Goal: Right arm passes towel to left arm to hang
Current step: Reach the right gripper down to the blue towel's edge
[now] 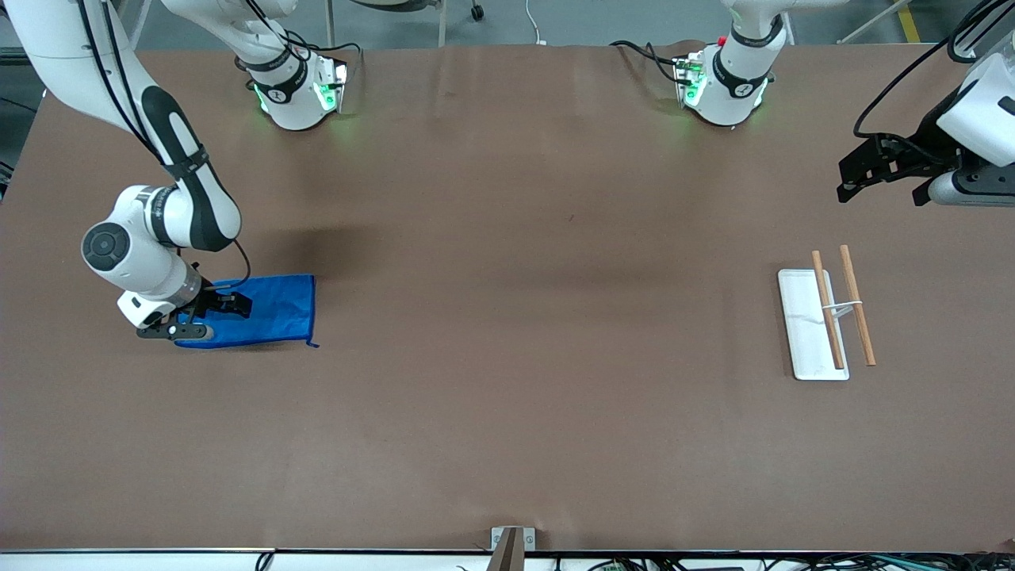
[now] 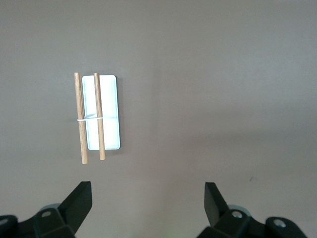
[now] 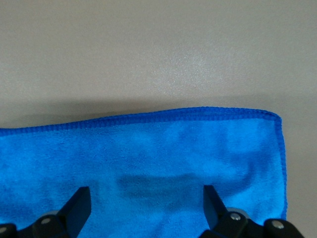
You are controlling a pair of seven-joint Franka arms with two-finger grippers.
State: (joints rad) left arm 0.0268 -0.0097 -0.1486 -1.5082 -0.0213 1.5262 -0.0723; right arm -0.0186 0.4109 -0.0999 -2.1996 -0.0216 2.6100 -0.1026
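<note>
The right gripper should grab the towel's end (image 1: 211,328) next, opposite the blue towel's corner with the hanging loop (image 1: 313,342), so that this corner stays free to hang.
The blue towel (image 1: 266,311) lies flat on the brown table at the right arm's end, with a hanging loop at its corner nearest the front camera. My right gripper (image 1: 212,313) is low over the towel's outer end, fingers open and astride the cloth, holding nothing. In the right wrist view the towel (image 3: 148,163) fills the lower part between the open fingers (image 3: 79,201). My left gripper (image 1: 884,178) waits in the air at the left arm's end, open and empty. In the left wrist view its gripper (image 2: 147,198) is above bare table.
A white tray (image 1: 801,325) lies at the left arm's end of the table, with two wooden rods (image 1: 843,305) joined by a white band over it. It also shows in the left wrist view (image 2: 109,134). The brown table (image 1: 515,277) spans the view.
</note>
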